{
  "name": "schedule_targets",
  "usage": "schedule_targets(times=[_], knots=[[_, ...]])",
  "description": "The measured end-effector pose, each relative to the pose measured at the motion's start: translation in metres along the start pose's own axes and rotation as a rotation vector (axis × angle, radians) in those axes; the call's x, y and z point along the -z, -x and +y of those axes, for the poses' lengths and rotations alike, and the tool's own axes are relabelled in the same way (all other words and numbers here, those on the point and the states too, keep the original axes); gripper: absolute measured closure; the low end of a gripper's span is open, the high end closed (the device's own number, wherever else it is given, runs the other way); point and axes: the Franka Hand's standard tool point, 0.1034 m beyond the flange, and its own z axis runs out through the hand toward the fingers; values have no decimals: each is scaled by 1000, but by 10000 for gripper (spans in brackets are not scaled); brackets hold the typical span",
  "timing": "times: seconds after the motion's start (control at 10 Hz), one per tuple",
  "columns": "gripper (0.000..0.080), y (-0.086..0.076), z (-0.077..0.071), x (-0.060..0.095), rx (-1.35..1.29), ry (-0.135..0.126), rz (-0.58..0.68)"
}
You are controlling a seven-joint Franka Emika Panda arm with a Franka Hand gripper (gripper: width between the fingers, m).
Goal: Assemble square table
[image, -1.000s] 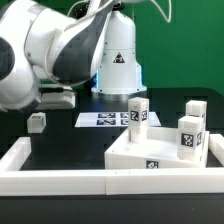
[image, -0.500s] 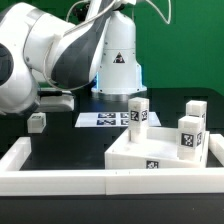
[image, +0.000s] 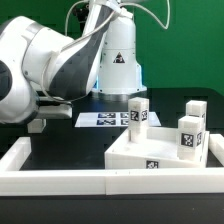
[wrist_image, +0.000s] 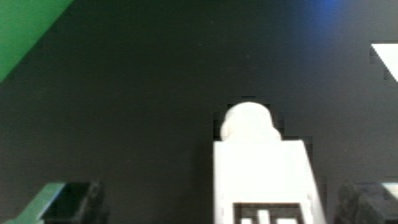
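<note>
My gripper should close on the white leg (wrist_image: 265, 185) now, because my fingers stand low on both sides of the leg in the wrist view.
The white square tabletop (image: 132, 150) lies at the exterior view's right with three white tagged legs standing on it (image: 138, 112), (image: 195, 110), (image: 189, 137). A fourth leg (image: 37, 125) lies loose on the black table at the left, partly covered by my arm. In the wrist view this leg (wrist_image: 263, 160) runs lengthwise between my fingers, rounded end away from the camera and tag near it. My gripper (wrist_image: 217, 205) is open, and the left dark fingertip (wrist_image: 63, 202) stands well clear of the leg, while the right one is almost against its side. I cannot tell my height above it.
The marker board (image: 105, 120) lies flat behind the tabletop. A long white rim wall (image: 60, 180) runs along the front and up the left side. The robot base (image: 118, 60) stands at the back before a green backdrop.
My arm has moved lower, and it now covers part of the loose leg. The tabletop and its three legs have not moved.
</note>
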Motion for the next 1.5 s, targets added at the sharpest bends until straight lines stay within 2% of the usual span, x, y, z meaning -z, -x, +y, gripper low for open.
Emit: schedule_targets(times=[0.4,0.6,0.7,1.2,1.3,1.5], knots=[[150,-4,-2,-2,5,4,3],[413,-5,-5,-1,10,6,4],[515,-6,-6,-1,11,7,3],[513,-5,-5,-1,11,6,3],[513,-1,-5,1,18,-2,-7],[512,21,-12,22,26,-29,-4]])
